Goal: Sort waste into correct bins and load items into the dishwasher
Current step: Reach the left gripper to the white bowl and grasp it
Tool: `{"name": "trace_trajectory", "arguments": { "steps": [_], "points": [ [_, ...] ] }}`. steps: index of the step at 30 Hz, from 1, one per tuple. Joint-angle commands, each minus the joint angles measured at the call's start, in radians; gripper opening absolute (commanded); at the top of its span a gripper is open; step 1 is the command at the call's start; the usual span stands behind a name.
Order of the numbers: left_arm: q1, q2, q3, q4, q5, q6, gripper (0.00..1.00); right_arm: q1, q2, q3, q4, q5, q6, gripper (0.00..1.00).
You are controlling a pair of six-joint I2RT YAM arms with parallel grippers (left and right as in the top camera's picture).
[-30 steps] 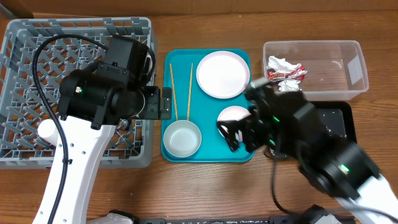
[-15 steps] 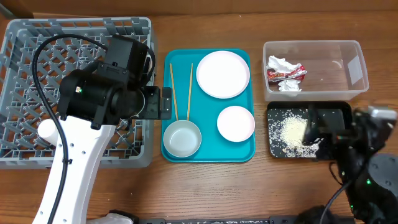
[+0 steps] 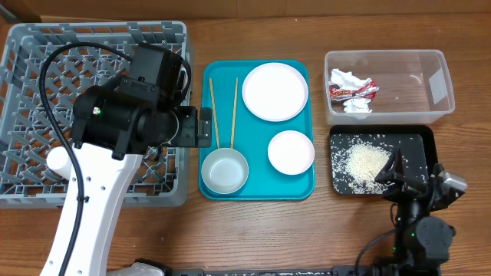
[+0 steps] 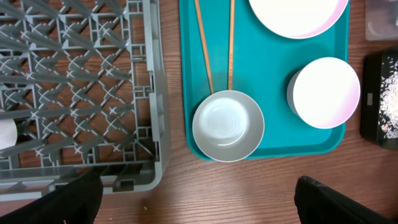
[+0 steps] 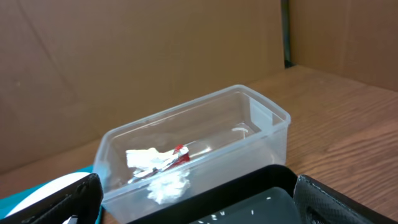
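Note:
Next, my left gripper grips the light gray bowl's rim (image 3: 246,164) on the side nearest the small white bowl, then loads the gray bowl tilted into the dish rack (image 3: 31,61).
The grey dish rack (image 3: 31,61) holds a small white cup (image 3: 60,159). On the teal tray (image 3: 257,192) lie a large white plate (image 3: 275,91), a small white bowl (image 3: 291,152), a light gray bowl (image 3: 224,170) and two chopsticks (image 3: 214,115). The clear tub (image 3: 430,84) holds the red-and-silver wrapper (image 3: 354,90) and white tissue (image 3: 357,106). Rice scraps (image 3: 367,162) lie in the black tray (image 3: 418,142). My left gripper (image 3: 198,127) is open and empty above the rack's right wall; its wrist view shows the light gray bowl (image 4: 227,126). My right gripper (image 3: 403,172) is open and empty at the black tray's front edge, facing the tub (image 5: 261,124).
Bare wooden table runs along the front edge and to the right of the tub. A brown cardboard wall (image 5: 155,56) stands behind the tub. The left arm's black cable (image 3: 54,77) loops over the rack.
My right arm has pulled back from over the teal tray to the front right, its fingers now over the black tray's front right part. The small white bowl and the rice now show fully. The left arm has not moved.

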Motion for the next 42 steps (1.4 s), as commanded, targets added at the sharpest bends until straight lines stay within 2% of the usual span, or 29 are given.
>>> {"name": "trace_trajectory", "arguments": {
  "steps": [1,4,26,29,34,39,40,42],
  "points": [
    [0.0,-0.007,0.016,0.002,-0.006,-0.01,1.0,-0.017,-0.049,-0.1,0.092,0.002,0.001,1.0],
    [0.0,-0.007,0.016,0.002,-0.006,-0.01,1.0,-0.019,-0.049,-0.156,0.196,0.002,0.0,1.0],
    [0.0,-0.007,0.016,0.002,-0.006,-0.011,1.0,-0.019,-0.049,-0.155,0.188,0.002,0.0,1.0],
    [0.0,-0.007,0.016,-0.002,0.111,-0.05,1.0,-0.019,-0.049,-0.155,0.188,0.001,0.0,1.0],
    [-0.008,0.006,0.013,0.092,0.267,-0.104,1.0,-0.019,-0.049,-0.155,0.188,0.002,0.0,1.0],
    [-0.158,0.116,-0.068,0.09,0.255,-0.131,0.83,-0.019,-0.049,-0.155,0.188,0.002,0.0,1.0],
    [-0.208,0.151,-0.111,0.096,0.191,-0.185,0.75,-0.019,-0.049,-0.155,0.188,0.002,0.0,1.0],
    [-0.267,0.196,-0.166,0.125,0.094,-0.269,0.73,-0.019,-0.049,-0.155,0.188,0.002,0.0,1.0]
  ]
}}
